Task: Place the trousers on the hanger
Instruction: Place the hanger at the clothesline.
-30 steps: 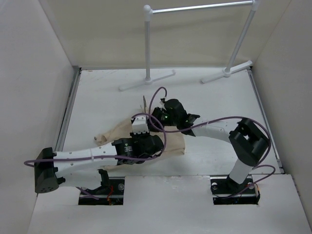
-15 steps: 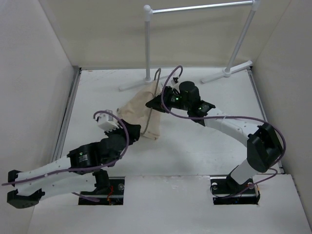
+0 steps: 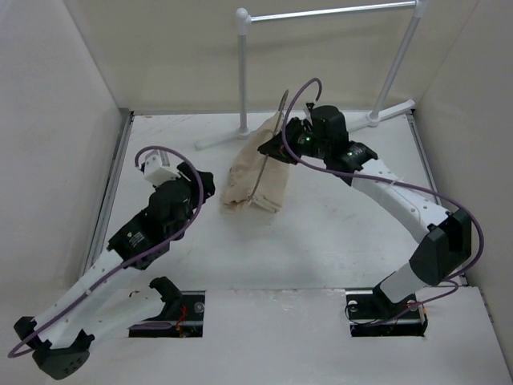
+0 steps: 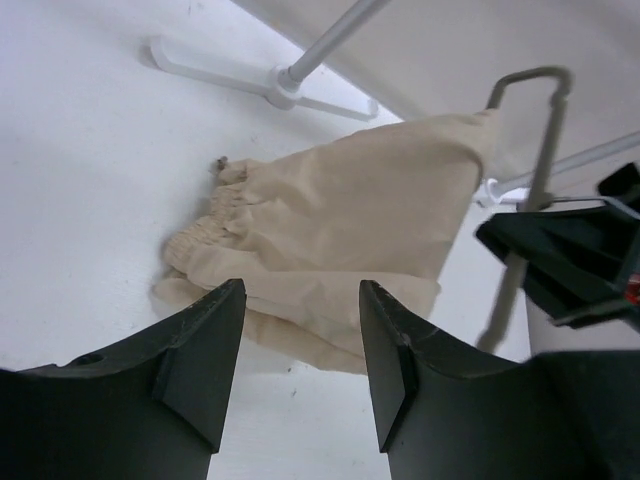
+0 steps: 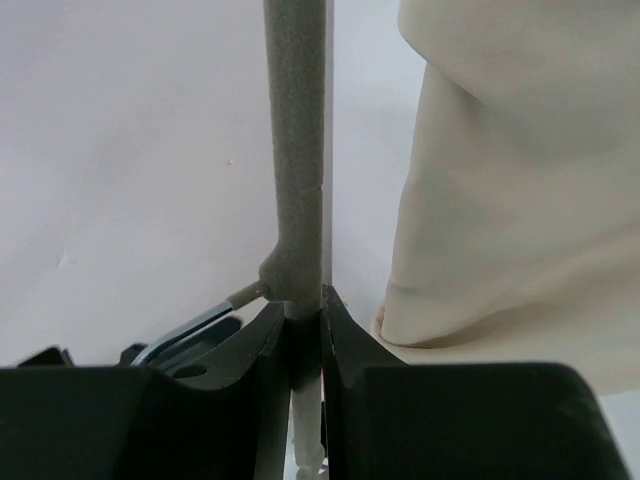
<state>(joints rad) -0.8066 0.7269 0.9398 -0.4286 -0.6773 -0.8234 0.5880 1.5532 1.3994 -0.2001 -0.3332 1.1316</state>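
Note:
My left gripper should grab the hanger's near arm (image 3: 259,178) (image 4: 505,297). The hanger's hook then stays free to hang the trousers.
The beige trousers (image 3: 255,170) are folded over the thin dark-grey wire hanger (image 3: 267,156). Their top edge is lifted and their gathered waistband end rests on the table. My right gripper (image 3: 287,143) is shut on the hanger and holds it tilted up. In the right wrist view the hanger's stem (image 5: 297,150) is pinched at the gripper (image 5: 305,312), with the trousers (image 5: 500,180) to its right. My left gripper (image 3: 198,181) is open and empty, apart from the cloth on its right. In the left wrist view the gripper (image 4: 300,310) faces the trousers (image 4: 340,225) and the hanger (image 4: 538,150).
The white tubular garment rack (image 3: 329,14) stands at the back, with feet (image 3: 242,132) just behind the trousers and at the back right (image 3: 373,119). One foot also shows in the left wrist view (image 4: 270,82). Walls close in the table on three sides.
My right gripper has carried the hanger and trousers back and up toward the rack. My left gripper has let go of the trousers, drawn back to the left and stands open.

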